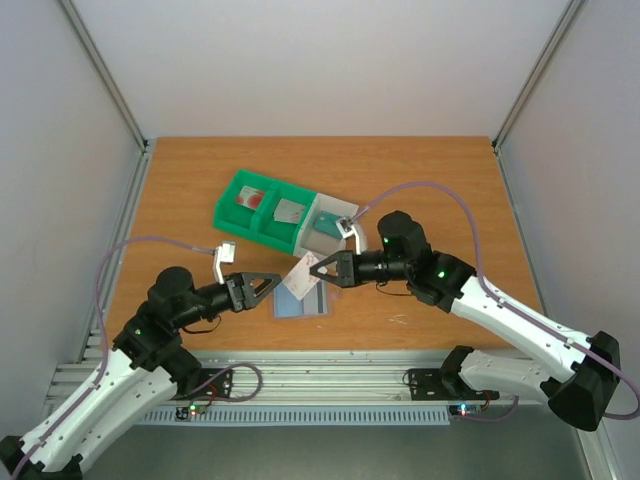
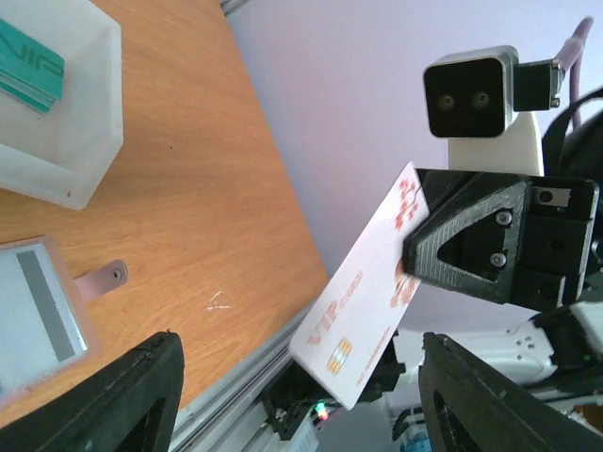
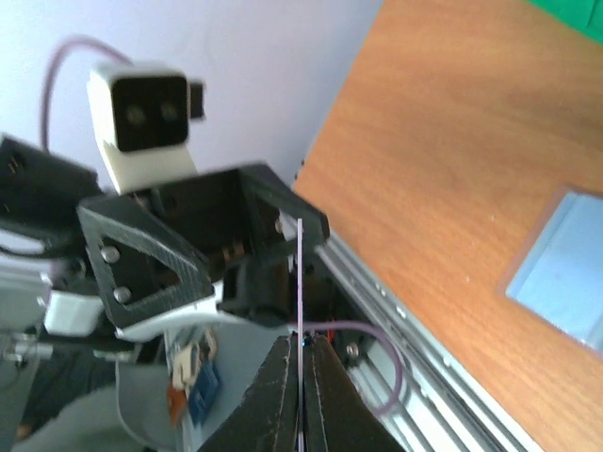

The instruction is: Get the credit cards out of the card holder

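The left gripper isn't ready to close on the card yet and needs to turn first, because the white credit card's printed side (image 1: 298,283) (image 2: 337,334) is at an angle to the open fingers.
My right gripper (image 1: 313,270) is shut on a white credit card with red-pink print (image 1: 300,276) and holds it in the air above the table. In the left wrist view this card (image 2: 363,301) hangs tilted. In the right wrist view it is edge-on (image 3: 300,273) between the closed fingers (image 3: 283,395). The slate-blue card holder (image 1: 296,303) lies open on the table below, with a pale grey credit card with a dark stripe (image 1: 318,301) on its right half. It also shows in the left wrist view (image 2: 33,311). My left gripper (image 1: 276,285) is open and empty, just left of the held card.
A green-and-white three-compartment tray (image 1: 262,232) stands behind the holder, with cards in its compartments. Its white end (image 2: 89,141) shows in the left wrist view. The metal rail (image 1: 330,385) runs along the table's near edge.
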You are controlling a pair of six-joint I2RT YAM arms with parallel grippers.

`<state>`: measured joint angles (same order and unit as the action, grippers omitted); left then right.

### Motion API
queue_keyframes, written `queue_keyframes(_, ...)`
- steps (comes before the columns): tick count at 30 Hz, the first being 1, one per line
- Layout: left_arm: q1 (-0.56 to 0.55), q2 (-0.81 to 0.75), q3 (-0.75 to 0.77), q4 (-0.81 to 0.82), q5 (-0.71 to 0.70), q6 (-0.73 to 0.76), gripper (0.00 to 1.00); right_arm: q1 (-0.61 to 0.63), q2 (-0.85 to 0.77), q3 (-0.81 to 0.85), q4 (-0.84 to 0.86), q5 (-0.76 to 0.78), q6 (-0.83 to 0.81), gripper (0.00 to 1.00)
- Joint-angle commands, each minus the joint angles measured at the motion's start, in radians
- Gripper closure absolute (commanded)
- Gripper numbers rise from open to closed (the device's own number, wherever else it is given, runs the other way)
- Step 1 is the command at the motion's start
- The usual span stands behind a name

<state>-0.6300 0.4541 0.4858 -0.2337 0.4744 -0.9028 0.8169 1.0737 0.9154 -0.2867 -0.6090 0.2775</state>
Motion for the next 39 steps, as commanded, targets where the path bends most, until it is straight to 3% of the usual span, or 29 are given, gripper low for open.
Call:
queue_keyframes(1, -0.003, -0.054, -0.050, 0.152, -0.074, -0.134, 0.31, -0.003, -0.026, -0.021, 0.157, 0.131, 0.158, 0.99)
queue_keyframes(4, -0.003, -0.072, -0.057, 0.176, -0.091, -0.168, 0.33, -0.002, -0.035, -0.039, 0.210, 0.187, 0.224, 0.99)
queue_keyframes(11, -0.003, -0.079, -0.141, 0.398, -0.123, -0.289, 0.38, 0.004, -0.036, -0.091, 0.348, 0.319, 0.348, 0.99)
queue_keyframes(15, -0.003, -0.029, -0.160, 0.494, -0.139, -0.332, 0.40, 0.015, -0.024, -0.097, 0.402, 0.360, 0.383, 0.99)
queue_keyframes(23, -0.004, 0.112, -0.180, 0.718, -0.118, -0.439, 0.53, 0.024, 0.003, -0.097, 0.447, 0.403, 0.427, 0.99)
queue_keyframes(30, -0.004, 0.160, -0.164, 0.749, -0.134, -0.454, 0.64, 0.024, 0.014, -0.113, 0.475, 0.414, 0.457, 0.99)
queue_keyframes(37, -0.004, 0.203, -0.158, 0.763, -0.136, -0.468, 0.66, 0.025, 0.031, -0.119, 0.492, 0.414, 0.477, 0.99)
queue_keyframes(39, -0.004, 0.216, -0.160, 0.784, -0.131, -0.473, 0.74, 0.025, 0.036, -0.119, 0.492, 0.408, 0.477, 0.99)
